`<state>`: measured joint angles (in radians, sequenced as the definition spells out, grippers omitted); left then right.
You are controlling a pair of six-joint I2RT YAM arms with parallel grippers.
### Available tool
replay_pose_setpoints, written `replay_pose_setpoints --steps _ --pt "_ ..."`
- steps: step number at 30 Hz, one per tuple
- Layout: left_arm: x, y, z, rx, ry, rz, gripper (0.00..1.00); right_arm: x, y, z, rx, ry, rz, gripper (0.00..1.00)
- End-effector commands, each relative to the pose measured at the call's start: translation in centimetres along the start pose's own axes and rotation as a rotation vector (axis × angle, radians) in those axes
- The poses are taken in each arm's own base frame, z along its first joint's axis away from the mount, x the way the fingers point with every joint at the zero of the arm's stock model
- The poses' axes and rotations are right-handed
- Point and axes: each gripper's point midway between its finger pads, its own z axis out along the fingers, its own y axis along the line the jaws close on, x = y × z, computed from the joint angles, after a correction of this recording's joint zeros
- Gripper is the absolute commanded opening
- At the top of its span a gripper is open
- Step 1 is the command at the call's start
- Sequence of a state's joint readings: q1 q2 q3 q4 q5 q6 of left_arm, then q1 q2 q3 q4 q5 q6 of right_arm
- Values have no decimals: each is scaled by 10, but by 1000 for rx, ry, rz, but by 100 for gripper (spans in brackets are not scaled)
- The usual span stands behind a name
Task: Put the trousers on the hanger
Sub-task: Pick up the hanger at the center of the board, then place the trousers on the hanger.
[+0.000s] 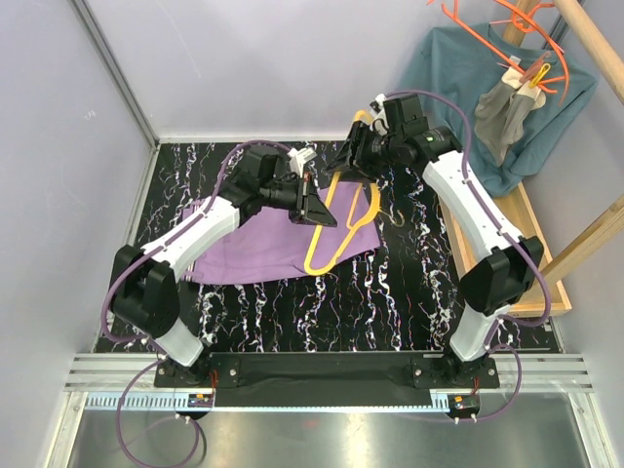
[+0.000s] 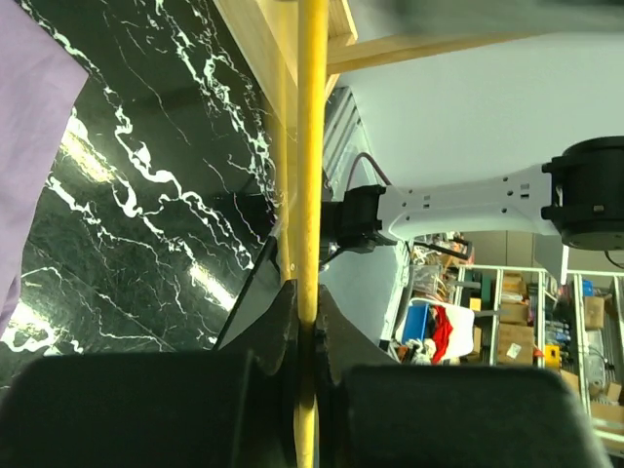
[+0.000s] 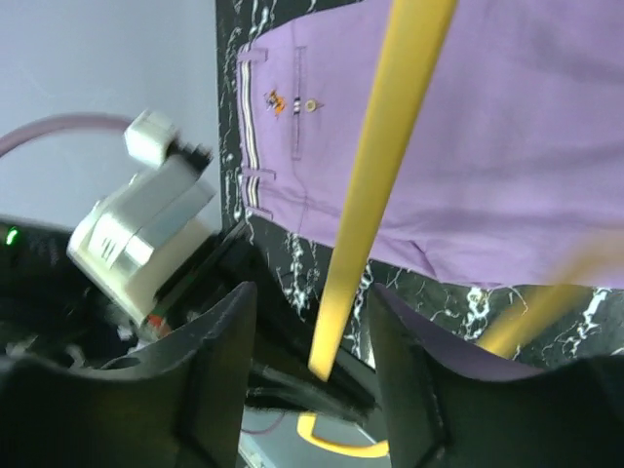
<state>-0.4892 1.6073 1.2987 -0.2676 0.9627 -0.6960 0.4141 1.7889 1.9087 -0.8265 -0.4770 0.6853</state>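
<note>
I need to grab the yellow hanger's bar at its far end (image 1: pixel 339 171) (image 3: pixel 338 304) with my right gripper, so the rest of the hanger stays free for my left gripper to grab again.
The lilac trousers (image 1: pixel 255 246) lie flat on the black marbled table, left of centre; their striped waistband shows in the right wrist view (image 3: pixel 255 146). The yellow hanger (image 1: pixel 341 232) is tilted over the trousers' right edge. My left gripper (image 1: pixel 314 209) is shut on one thin yellow bar of the hanger (image 2: pixel 312 146), pinched between both jaws (image 2: pixel 310 327). My right gripper (image 1: pixel 347 164) is open around the hanger's far part. In the right wrist view a yellow bar (image 3: pixel 390 156) passes between its spread fingers (image 3: pixel 312 336) without touching them, with the trousers (image 3: pixel 507 166) behind.
A wooden rack (image 1: pixel 542 244) stands along the table's right edge. On it hang a teal shirt (image 1: pixel 463 73), a small grey garment (image 1: pixel 502 115) and orange hangers (image 1: pixel 492 29). Grey walls close the back and left. A small hook (image 1: pixel 398 216) lies right of the hanger.
</note>
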Motion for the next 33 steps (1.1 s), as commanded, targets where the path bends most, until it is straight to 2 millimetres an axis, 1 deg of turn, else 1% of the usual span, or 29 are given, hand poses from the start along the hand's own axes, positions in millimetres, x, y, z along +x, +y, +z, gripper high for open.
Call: replay_pose_setpoints --steps 1,2,3,4,5,6,7,8,9,10,12,13,15,18,19,20,21,22,23,24,25,26,27,28,29,30,31,32,33 --pt "-7 -15 -18 82 -10 5 0 8 43 -48 -124 -25 -174 63" --pt "-7 -15 -22 92 -18 8 0 14 40 -57 -106 -19 -198 69" --pt "-7 -16 -27 98 -21 2 0 14 39 -64 -92 -31 -231 80" --pt "-8 -19 -35 107 -32 9 0 12 39 -72 -83 -53 -287 85" --pt "-5 -17 -39 104 -31 -2 0 13 40 -84 -70 -77 -317 90" --pt "-4 -17 -42 108 -34 -2 0 11 40 -91 -56 -97 -338 99" --pt "0 -25 -49 129 -29 8 0 7 38 -98 -38 -121 -384 100" --pt "6 -26 -51 141 -21 3 0 3 33 -102 -5 -141 -400 100" --pt "8 -32 -54 154 -24 12 0 3 25 -107 30 -140 -405 100" --pt "14 -42 -60 173 -20 29 0 -7 17 -114 62 -167 -414 100" --pt "25 -48 -64 202 -8 33 0 -11 11 -120 74 -173 -422 100" --pt "30 -52 -67 220 3 46 0 -12 6 -120 80 -174 -428 100" --pt "42 -62 -75 239 2 79 0 -14 6 -121 41 -170 -435 100" --pt "60 -76 -84 271 14 122 0 -13 -1 -114 20 -132 -428 100" --pt "64 -79 -85 276 18 130 0 -8 6 -113 -35 -103 -427 99" --pt "70 -77 -84 277 26 126 0 -9 12 -112 -78 -103 -429 100" --pt "75 -81 -86 282 25 134 0 -5 18 -111 -120 -88 -426 100" --pt "80 -81 -82 283 36 128 0 2 31 -112 -200 -53 -404 100" --pt "83 -81 -81 287 35 134 0 0 40 -112 -249 -61 -407 100" --pt "90 -88 -80 300 50 127 0 4 45 -111 -287 -38 -363 100" --pt "91 -92 -79 301 42 131 0 10 54 -113 -346 -12 -360 100" --pt "91 -98 -79 318 30 162 0 7 60 -114 -381 -28 -373 100" --pt "94 -103 -79 327 31 152 0 9 62 -114 -400 -19 -360 100" --pt "97 -109 -78 331 23 165 0 15 66 -116 -438 13 -333 99" --pt "97 -108 -76 322 19 153 0 14 76 -121 -482 -3 -355 96" --pt "98 -106 -75 315 20 150 0 15 80 -125 -507 -1 -347 92" --pt "98 -104 -74 307 21 144 0 19 80 -123 -522 24 -283 69" --pt "100 -100 -73 280 26 108 0 20 91 -133 -576 16 -305 56" --pt "99 -96 -73 254 17 131 5 23 93 -134 -589 24 -285 45"
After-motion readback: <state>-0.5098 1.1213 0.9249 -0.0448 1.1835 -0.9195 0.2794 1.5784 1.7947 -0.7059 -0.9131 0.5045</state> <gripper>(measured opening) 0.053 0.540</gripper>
